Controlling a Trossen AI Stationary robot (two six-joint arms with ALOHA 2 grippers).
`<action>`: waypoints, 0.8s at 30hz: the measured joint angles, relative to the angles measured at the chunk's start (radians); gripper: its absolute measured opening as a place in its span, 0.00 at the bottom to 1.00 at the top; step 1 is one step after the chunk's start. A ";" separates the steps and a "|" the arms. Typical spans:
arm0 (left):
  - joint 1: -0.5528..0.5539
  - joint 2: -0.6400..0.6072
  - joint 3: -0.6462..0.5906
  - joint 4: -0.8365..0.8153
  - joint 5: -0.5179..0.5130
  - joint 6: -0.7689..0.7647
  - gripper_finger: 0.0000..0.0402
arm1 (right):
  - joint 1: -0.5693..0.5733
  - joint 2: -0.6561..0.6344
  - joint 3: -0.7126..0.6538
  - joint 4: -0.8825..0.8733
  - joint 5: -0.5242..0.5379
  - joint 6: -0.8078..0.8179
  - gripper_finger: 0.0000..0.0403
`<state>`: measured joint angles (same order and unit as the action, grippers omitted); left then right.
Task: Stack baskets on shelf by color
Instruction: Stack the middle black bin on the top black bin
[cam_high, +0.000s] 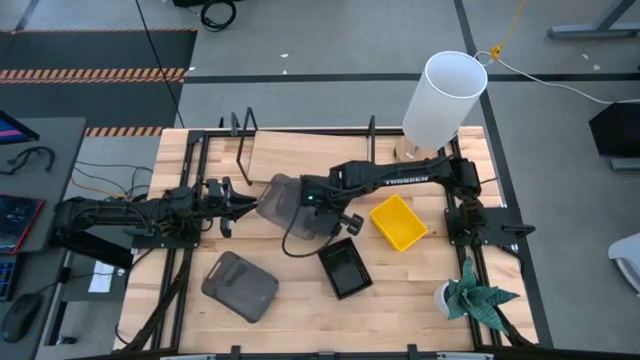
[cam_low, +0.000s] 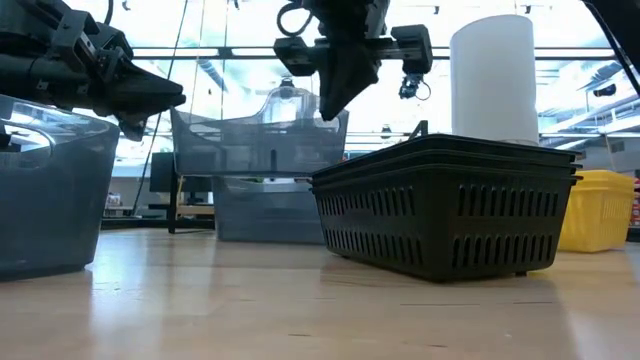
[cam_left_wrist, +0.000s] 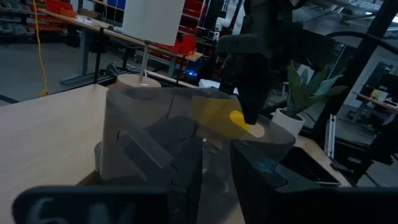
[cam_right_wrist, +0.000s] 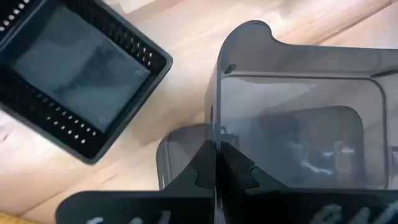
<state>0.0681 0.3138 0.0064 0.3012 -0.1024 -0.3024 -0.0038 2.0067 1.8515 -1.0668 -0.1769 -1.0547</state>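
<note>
My right gripper should move the translucent basket about 5 cm back toward its arm's base and about 1 cm down before letting go of it, because the lower grey basket's corner (cam_right_wrist: 176, 144) sticks out past the translucent basket's end (cam_right_wrist: 214, 93).
My right gripper (cam_right_wrist: 217, 163) is shut on a translucent grey basket (cam_high: 280, 197), raised just in front of the shelf (cam_high: 300, 155), a light-wood board with black wire uprights. A second grey basket (cam_low: 262, 210) sits under it on the table. A third grey basket (cam_high: 240, 286) lies near the table's near-left corner. The black baskets (cam_high: 345, 268) sit nested mid-table, and a yellow basket (cam_high: 398, 222) sits to their right. My left gripper (cam_high: 240, 206) is open, just left of the raised basket; I cannot tell whether it touches it. My right gripper pinches the raised grey basket by its end wall (cam_right_wrist: 217, 106) on the table's right side, one finger inside the basket and one outside. The fingers (cam_low: 335, 85) come from above, pointing down. The basket sits about level, over the second grey basket.
A tall white cylinder (cam_high: 445, 95) stands at the shelf's right end. A small potted plant (cam_high: 470, 295) is at the near-right corner. Black frame rails (cam_high: 185, 180) run along the table's sides. Bare wood shows along the near edge, between the third grey basket and the plant.
</note>
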 joint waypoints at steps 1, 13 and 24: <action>0.000 0.000 0.000 0.000 0.000 0.000 0.22 | -0.004 -0.005 0.000 -0.007 0.001 -0.008 0.01; 0.000 0.000 0.000 0.000 0.000 0.000 0.23 | -0.021 -0.047 0.000 -0.169 0.078 -0.166 0.01; 0.000 0.000 0.000 0.000 0.000 0.000 0.21 | -0.023 -0.054 -0.002 -0.197 0.153 -0.146 0.01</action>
<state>0.0681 0.3138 0.0067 0.3014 -0.1022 -0.3023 -0.0265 1.9530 1.8496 -1.2638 -0.0235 -1.2011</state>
